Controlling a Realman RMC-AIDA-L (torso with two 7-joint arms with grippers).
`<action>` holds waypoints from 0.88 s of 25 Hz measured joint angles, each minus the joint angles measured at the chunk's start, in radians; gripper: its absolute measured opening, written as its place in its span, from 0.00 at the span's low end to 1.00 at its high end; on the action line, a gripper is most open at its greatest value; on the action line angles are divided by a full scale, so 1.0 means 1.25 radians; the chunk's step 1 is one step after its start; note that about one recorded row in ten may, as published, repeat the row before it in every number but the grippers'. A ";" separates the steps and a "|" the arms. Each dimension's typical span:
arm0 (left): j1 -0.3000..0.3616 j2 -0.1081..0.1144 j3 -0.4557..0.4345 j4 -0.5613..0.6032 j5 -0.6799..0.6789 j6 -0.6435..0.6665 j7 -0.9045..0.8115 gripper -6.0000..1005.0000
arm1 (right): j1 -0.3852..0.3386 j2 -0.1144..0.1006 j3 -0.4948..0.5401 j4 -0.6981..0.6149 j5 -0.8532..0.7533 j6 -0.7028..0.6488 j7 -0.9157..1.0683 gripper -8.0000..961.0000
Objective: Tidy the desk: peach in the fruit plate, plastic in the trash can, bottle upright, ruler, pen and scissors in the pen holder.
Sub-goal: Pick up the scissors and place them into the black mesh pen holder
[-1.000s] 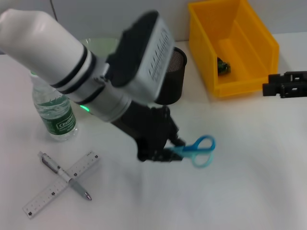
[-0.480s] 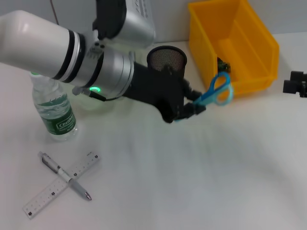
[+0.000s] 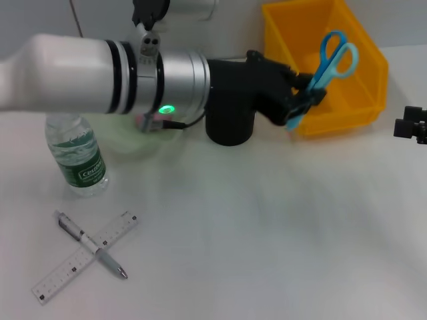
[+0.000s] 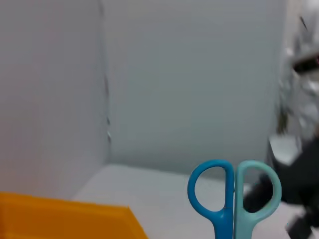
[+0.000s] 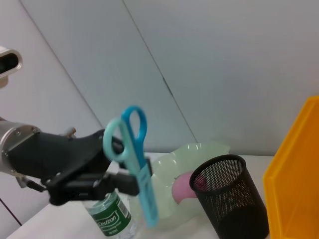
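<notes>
The scissors (image 3: 331,59) hang short of the pen holder (image 3: 230,128), beside the yellow bin, so it's too early to let go. My left gripper should stay closed on the scissors and move about 11 cm across, away from the bin and over the pen holder, and about 2 cm up before it opens.
My left gripper (image 3: 300,105) is shut on the blades of the blue scissors (image 3: 331,59) and holds them in the air, handles up, in front of the yellow bin (image 3: 363,73) and to the right of the black mesh pen holder (image 3: 230,128). The scissors' handles show at the bottom of the left wrist view (image 4: 233,196). The right wrist view shows the scissors (image 5: 130,149) upright beside the pen holder (image 5: 230,199). The peach (image 5: 181,188) lies in the pale green plate (image 5: 192,157). The bottle (image 3: 77,157) stands upright. The pen (image 3: 90,245) lies crossed over the ruler (image 3: 63,270). My right gripper (image 3: 413,127) is parked at the right edge.
The left arm's white and silver forearm (image 3: 100,73) spans the back of the table and hides most of the plate. The white table (image 3: 267,233) stretches in front of the pen holder. A grey wall (image 4: 189,74) stands behind.
My left gripper has lifted the scissors from the table, swung them up and to the right, and turned them handles-up in front of the yellow bin. The right gripper has drawn back to the right.
</notes>
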 joint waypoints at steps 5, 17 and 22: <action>0.032 -0.001 0.091 -0.005 -0.127 -0.169 0.046 0.26 | -0.001 0.000 0.000 0.000 0.000 -0.003 -0.005 0.81; 0.026 -0.001 0.268 -0.120 -0.634 -0.549 0.350 0.27 | -0.010 0.005 -0.002 0.002 0.000 -0.018 -0.005 0.81; 0.010 -0.001 0.265 -0.174 -0.844 -0.539 0.514 0.27 | -0.012 0.006 -0.001 0.002 0.000 -0.028 -0.005 0.81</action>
